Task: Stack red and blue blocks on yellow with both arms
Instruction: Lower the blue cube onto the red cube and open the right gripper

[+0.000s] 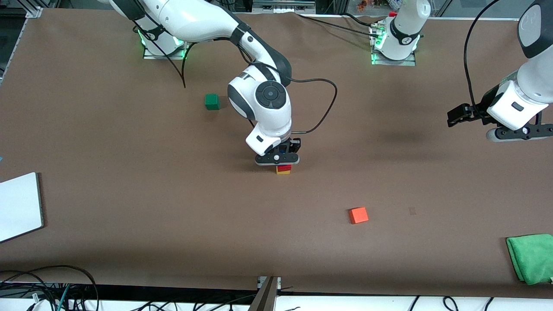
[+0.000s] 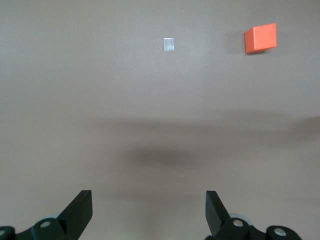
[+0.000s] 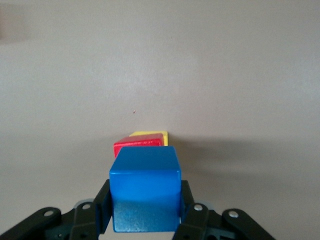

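Note:
The blue block is mostly over the red block (image 1: 284,167) (image 3: 137,145) and would stand, so it is time for my right gripper to open now.
The red block (image 1: 284,167) sits on the yellow block (image 1: 283,172) mid-table. My right gripper (image 1: 277,160) is directly over this stack. In the right wrist view the right gripper (image 3: 145,196) is shut on the blue block (image 3: 145,172), with the red block (image 3: 137,145) and the yellow block (image 3: 150,134) just below it. I cannot tell whether blue touches red. My left gripper (image 1: 520,134) hangs open and empty in the air over the left arm's end of the table, waiting. Its fingers stand wide apart over bare table in the left wrist view (image 2: 148,201).
A green cube (image 1: 211,101) lies toward the right arm's base. An orange-red cube (image 1: 358,215) lies nearer the front camera than the stack and shows in the left wrist view (image 2: 260,38). A green cloth (image 1: 533,258) and a white board (image 1: 19,206) lie at the table's ends.

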Robot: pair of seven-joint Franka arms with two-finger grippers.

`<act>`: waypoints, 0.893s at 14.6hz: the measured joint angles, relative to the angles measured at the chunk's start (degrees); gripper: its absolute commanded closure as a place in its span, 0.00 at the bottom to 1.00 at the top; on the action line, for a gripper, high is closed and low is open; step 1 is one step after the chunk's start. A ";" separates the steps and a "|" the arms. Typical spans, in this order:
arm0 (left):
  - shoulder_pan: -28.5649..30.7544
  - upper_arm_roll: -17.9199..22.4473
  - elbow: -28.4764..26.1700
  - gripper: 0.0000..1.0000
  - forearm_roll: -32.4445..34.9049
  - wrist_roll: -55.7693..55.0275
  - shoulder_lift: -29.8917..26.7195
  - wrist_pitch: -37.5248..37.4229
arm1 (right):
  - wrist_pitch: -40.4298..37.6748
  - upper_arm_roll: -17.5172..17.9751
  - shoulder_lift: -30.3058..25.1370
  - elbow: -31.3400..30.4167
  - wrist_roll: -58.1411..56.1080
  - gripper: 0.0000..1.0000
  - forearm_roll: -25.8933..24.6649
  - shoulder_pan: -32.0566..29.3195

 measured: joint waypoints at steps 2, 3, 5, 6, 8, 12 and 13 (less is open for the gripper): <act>0.00 -0.01 0.00 0.00 0.00 0.17 0.00 0.03 | 0.01 -0.86 1.06 1.43 0.00 0.61 -0.02 0.80; 0.00 -0.01 0.01 0.00 0.00 0.21 0.00 0.03 | 0.01 -1.05 1.37 1.83 0.00 0.61 -0.03 1.03; 0.00 -0.01 0.13 0.00 0.00 0.22 0.01 0.02 | -0.01 -1.16 1.72 2.45 0.00 0.61 -0.04 1.19; 0.03 0.00 0.48 0.00 0.00 0.22 0.12 -0.35 | -0.02 -1.20 1.79 2.62 0.00 0.61 -0.04 1.20; 0.16 0.05 3.19 0.00 0.00 0.22 1.31 -3.94 | -0.02 -1.28 1.79 2.69 0.00 0.38 -0.04 1.20; 0.36 0.07 9.98 0.00 0.00 0.24 5.74 -8.70 | -0.57 -1.50 1.79 2.83 0.01 0.00 -0.11 1.38; 0.38 0.07 10.55 0.00 0.00 0.25 6.32 -8.88 | -1.69 -1.73 1.78 2.96 0.01 0.00 -0.13 1.52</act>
